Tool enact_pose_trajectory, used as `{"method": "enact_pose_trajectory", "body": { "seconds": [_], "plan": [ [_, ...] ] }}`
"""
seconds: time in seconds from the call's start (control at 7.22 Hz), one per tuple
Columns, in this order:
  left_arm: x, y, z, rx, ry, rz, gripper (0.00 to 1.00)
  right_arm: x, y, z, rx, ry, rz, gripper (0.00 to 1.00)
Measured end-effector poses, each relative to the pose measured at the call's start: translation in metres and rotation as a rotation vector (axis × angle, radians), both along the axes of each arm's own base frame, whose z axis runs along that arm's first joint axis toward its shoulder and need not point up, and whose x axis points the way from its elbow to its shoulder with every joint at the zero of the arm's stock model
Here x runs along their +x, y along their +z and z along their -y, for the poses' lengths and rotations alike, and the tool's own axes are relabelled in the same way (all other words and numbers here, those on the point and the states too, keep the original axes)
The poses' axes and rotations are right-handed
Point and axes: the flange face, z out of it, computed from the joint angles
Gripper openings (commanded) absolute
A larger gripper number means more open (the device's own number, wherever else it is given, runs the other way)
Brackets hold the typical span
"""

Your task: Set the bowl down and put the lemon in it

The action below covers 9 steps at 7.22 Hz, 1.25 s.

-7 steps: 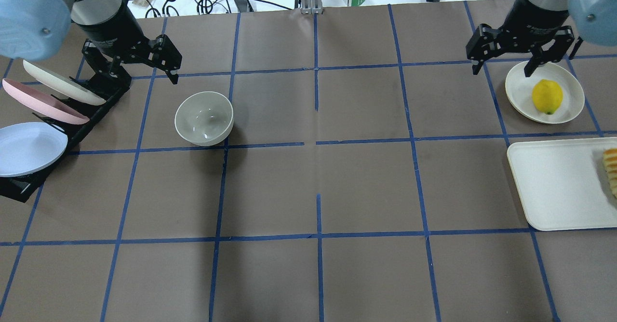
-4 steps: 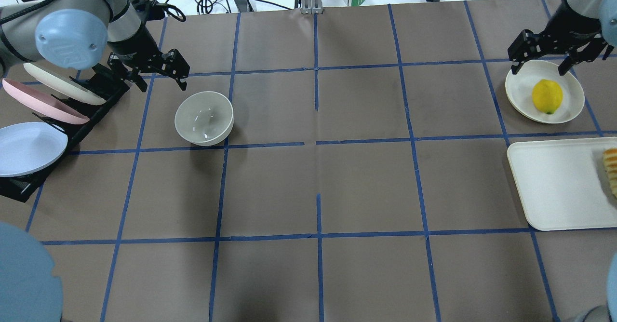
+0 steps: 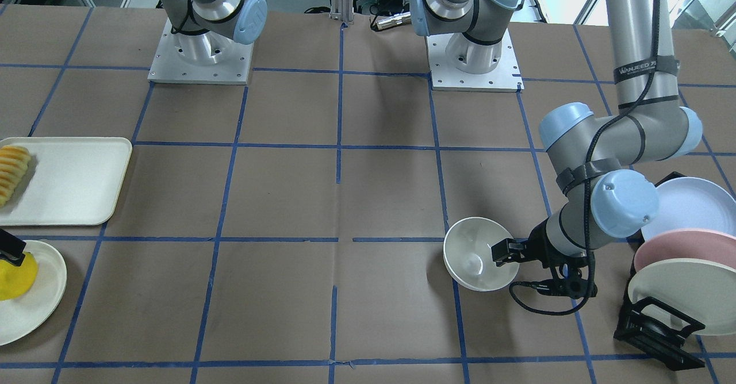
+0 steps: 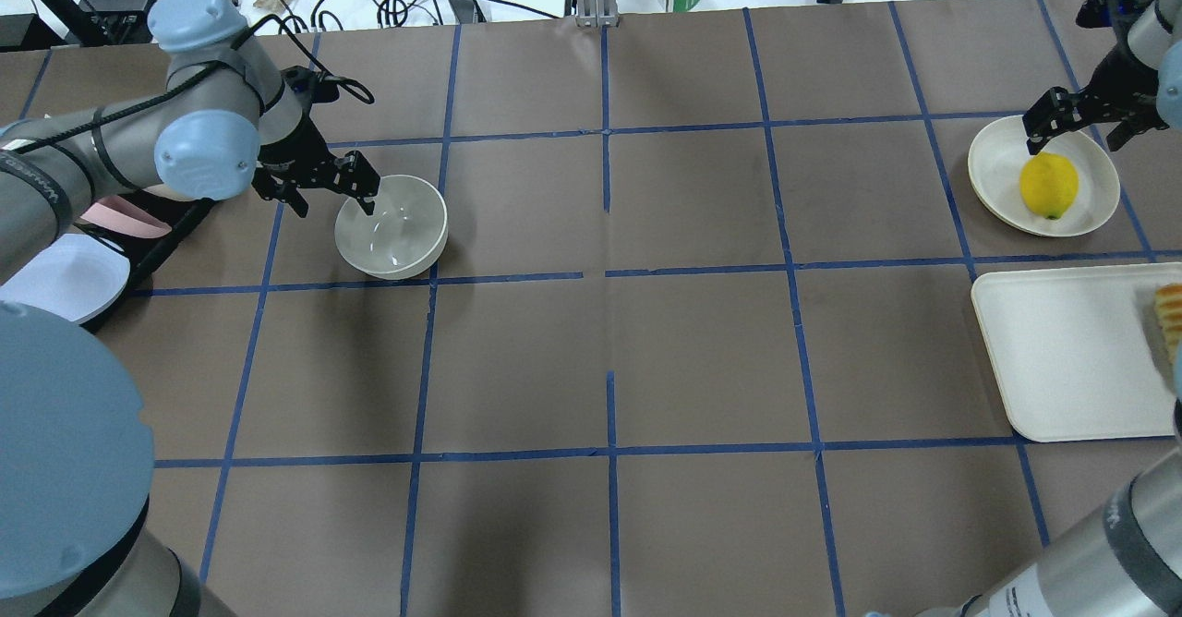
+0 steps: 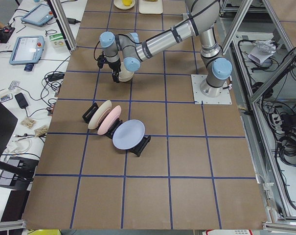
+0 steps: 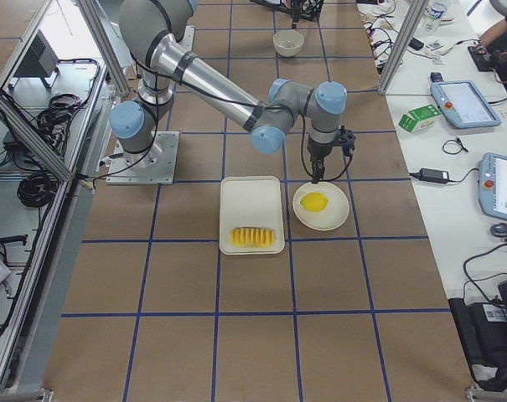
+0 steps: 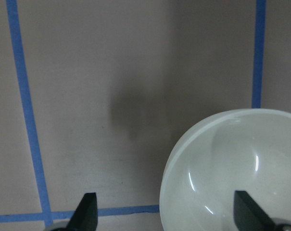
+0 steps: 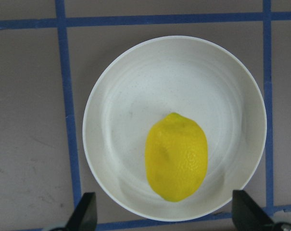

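The cream bowl needs to be grabbed by its rim point(image 7: 163, 197) with my left gripper, so that the cream bowl's hollow point(image 7: 227, 168) stays free to take the lemon.
The cream bowl point(image 4: 391, 227) stands upright on the table at the left; it also shows in the front view point(image 3: 476, 253) and the left wrist view point(image 7: 236, 173). My left gripper point(image 4: 332, 203) is open at the bowl's left rim, one finger point(image 7: 246, 214) over the inside and the other point(image 7: 85, 214) outside. The yellow lemon point(image 4: 1049, 185) lies on a flat cream plate point(image 4: 997, 174) at the far right. My right gripper point(image 4: 1079, 132) is open and empty above the plate's far edge, and the lemon point(image 8: 176, 156) lies between its fingers in the right wrist view.
A black rack point(image 3: 655, 326) with blue point(image 3: 690, 206), pink and cream plates stands just left of the bowl, close to my left arm. A white tray point(image 4: 1062, 358) with a ridged bread roll point(image 4: 1171, 321) lies near the lemon's plate.
My left gripper has come down and to the right, onto the bowl's rim. My right gripper has moved right and lower, over the lemon's plate. Both stay open.
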Motion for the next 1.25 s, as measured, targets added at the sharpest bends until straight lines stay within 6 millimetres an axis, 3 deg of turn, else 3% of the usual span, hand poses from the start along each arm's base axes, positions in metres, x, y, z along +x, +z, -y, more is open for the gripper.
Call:
{"method": "enact_pose_trajectory", "body": {
  "seconds": [0.14, 0.42, 0.55, 0.97, 1.25],
  "plan": [
    [0.001, -0.012, -0.006, -0.002, 0.005, 0.000, 0.83, -0.008, -0.016, 0.005, -0.006, -0.001, -0.003, 1.00],
    [-0.001, -0.020, -0.011, 0.002, 0.009, -0.023, 0.21, -0.015, -0.042, 0.013, -0.027, 0.002, -0.005, 1.00],
    [-0.004, -0.020, -0.011, 0.000, 0.011, -0.050, 0.00, -0.016, -0.052, 0.015, -0.027, 0.003, -0.005, 1.00],
    [-0.005, -0.020, -0.011, -0.003, -0.003, -0.066, 0.00, -0.021, -0.073, 0.013, 0.000, -0.013, 0.010, 0.97],
    [-0.004, -0.015, -0.012, -0.007, 0.001, -0.065, 0.00, -0.023, -0.081, 0.011, 0.013, -0.017, 0.021, 0.38]
  ]
}}
